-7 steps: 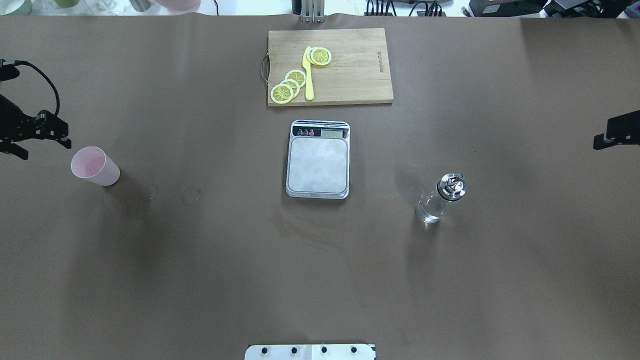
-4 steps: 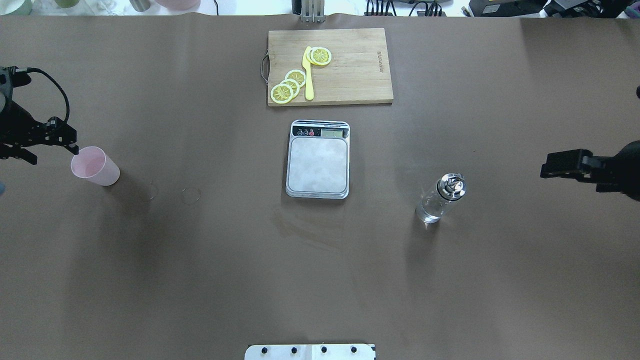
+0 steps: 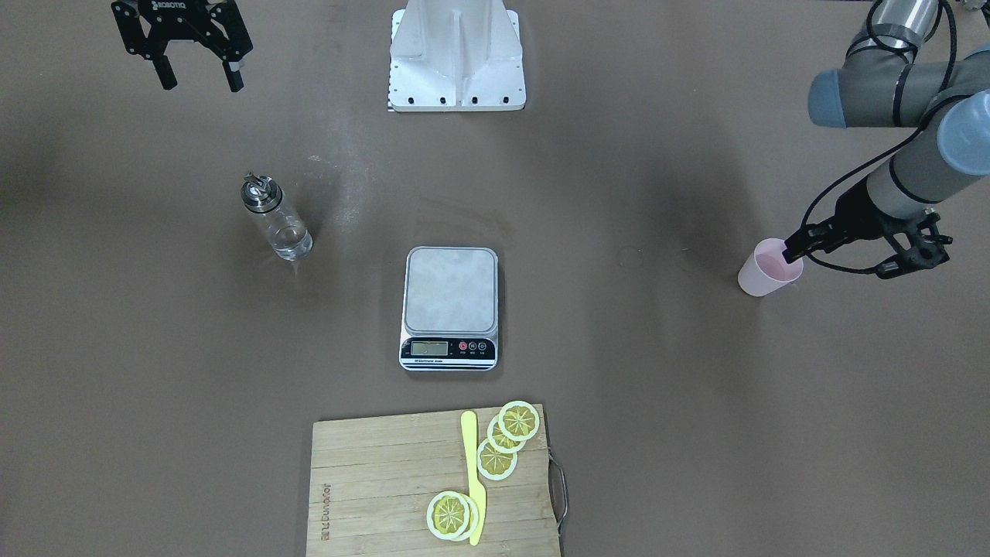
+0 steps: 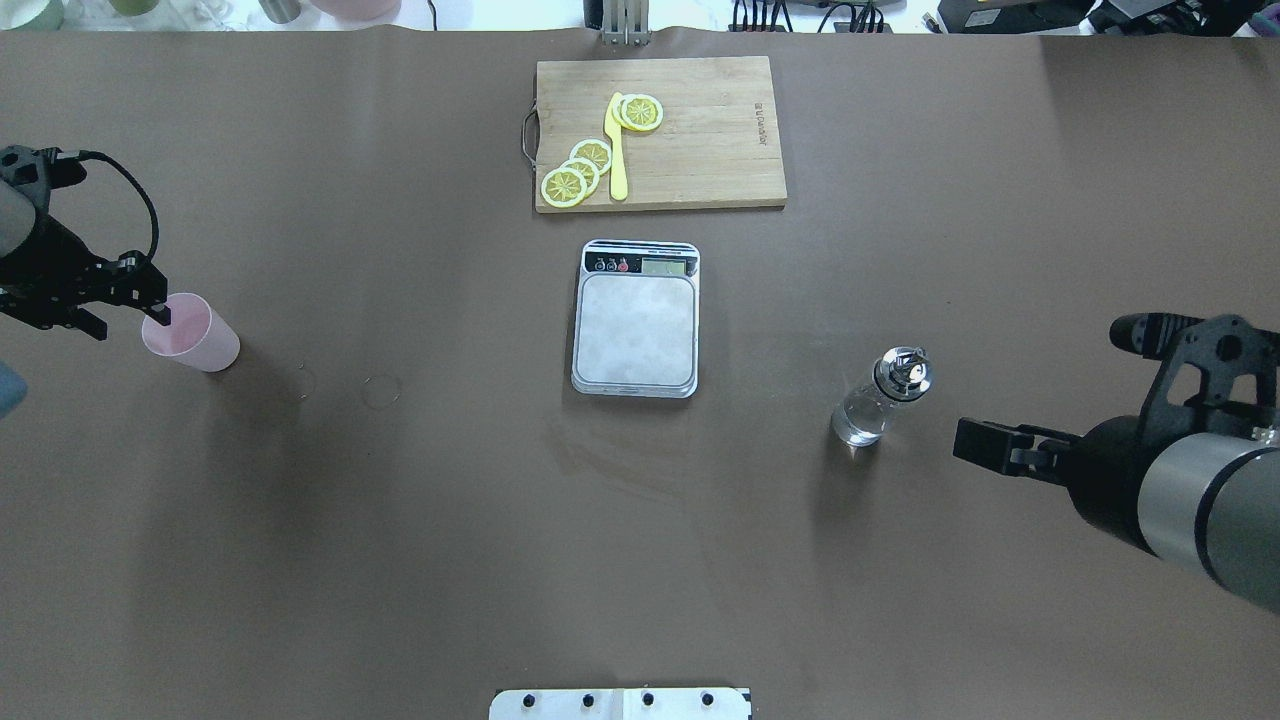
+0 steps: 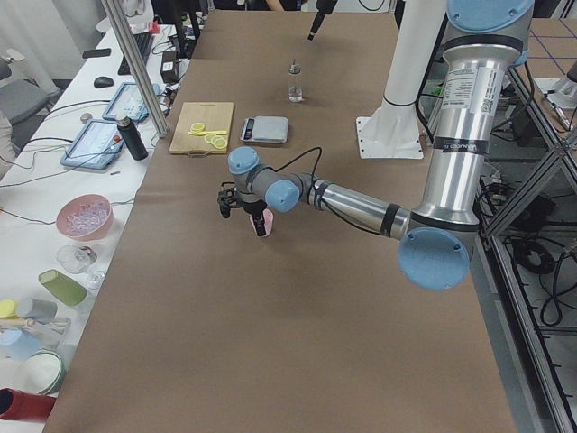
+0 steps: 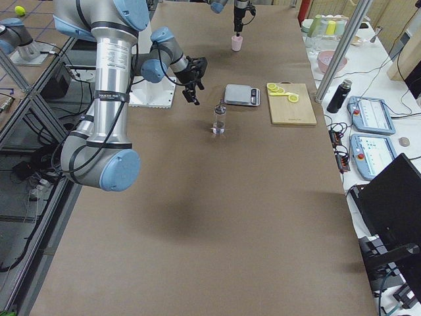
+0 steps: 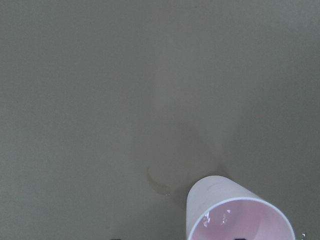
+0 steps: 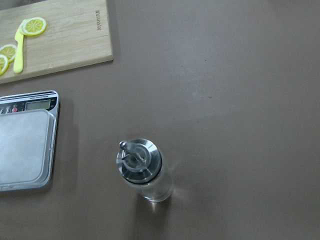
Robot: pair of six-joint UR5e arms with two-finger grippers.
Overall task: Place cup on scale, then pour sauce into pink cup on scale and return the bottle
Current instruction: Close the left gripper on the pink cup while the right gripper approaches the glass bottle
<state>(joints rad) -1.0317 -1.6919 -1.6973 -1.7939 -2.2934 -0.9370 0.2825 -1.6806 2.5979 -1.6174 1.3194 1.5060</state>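
My left gripper needs to take the pink cup by its rim to put it on the scale.
The pale pink cup stands upright on the table at far left, apart from the scale; it also shows in the front view and at the bottom of the left wrist view. My left gripper is open, with one finger over the cup's mouth and the other outside its rim. The scale sits mid-table with a bare platform. The glass bottle with clear sauce and a silver spout stands right of the scale, also in the right wrist view. My right gripper is open and empty, right of the bottle.
A wooden cutting board with lemon slices and a yellow knife lies behind the scale. The robot's white base plate is at the table's near edge. Faint ring marks show right of the cup.
My left gripper moved right and down until one finger is over the cup's rim. My right arm came in from the right edge toward the bottle. Cup, scale and bottle have not moved.
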